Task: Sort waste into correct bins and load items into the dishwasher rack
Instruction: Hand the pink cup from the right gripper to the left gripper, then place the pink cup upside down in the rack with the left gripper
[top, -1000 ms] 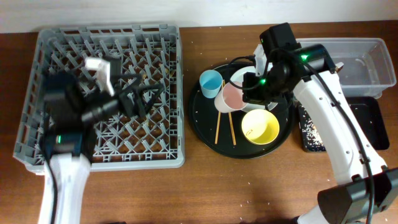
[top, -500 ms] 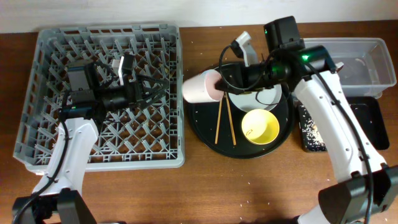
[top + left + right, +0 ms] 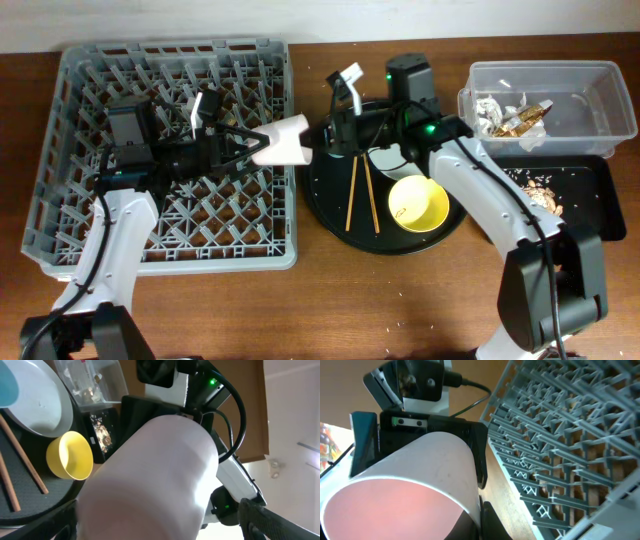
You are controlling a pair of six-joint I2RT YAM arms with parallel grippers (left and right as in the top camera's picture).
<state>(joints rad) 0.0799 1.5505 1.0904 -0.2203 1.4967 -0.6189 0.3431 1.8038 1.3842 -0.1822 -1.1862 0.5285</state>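
My left gripper grabs the pinkish-white cup (image 3: pixel 285 143) around its base next. The cup's rim stays free for loading with the opening down into the dishwasher rack.
The pinkish-white cup (image 3: pixel 285 143) hangs on its side between both grippers, over the right edge of the grey dishwasher rack (image 3: pixel 100 235). My right gripper (image 3: pixel 318 140) is shut on its rim, one finger inside and one outside (image 3: pixel 481 515). My left gripper (image 3: pixel 262 143) is spread open around the cup's base (image 3: pixel 150 475), with a gap at one finger. The yellow bowl (image 3: pixel 418 203), chopsticks (image 3: pixel 360 195) and pale plate (image 3: pixel 398 158) lie on the round black tray (image 3: pixel 330 215). The light blue cup (image 3: pixel 4 387) shows only in the left wrist view.
The clear tub (image 3: pixel 590 75) at the back right holds crumpled napkins and a shiny wrapper (image 3: pixel 515 115). The black rectangular tray (image 3: pixel 590 200) in front of it holds food crumbs (image 3: pixel 535 188). The rack's upright pegs (image 3: pixel 560 435) stand just beside the cup.
My right gripper has carried the cup left, from the round tray's edge to the rack's edge. The cup has been brought to my left gripper, which now has its fingers around the cup's base.
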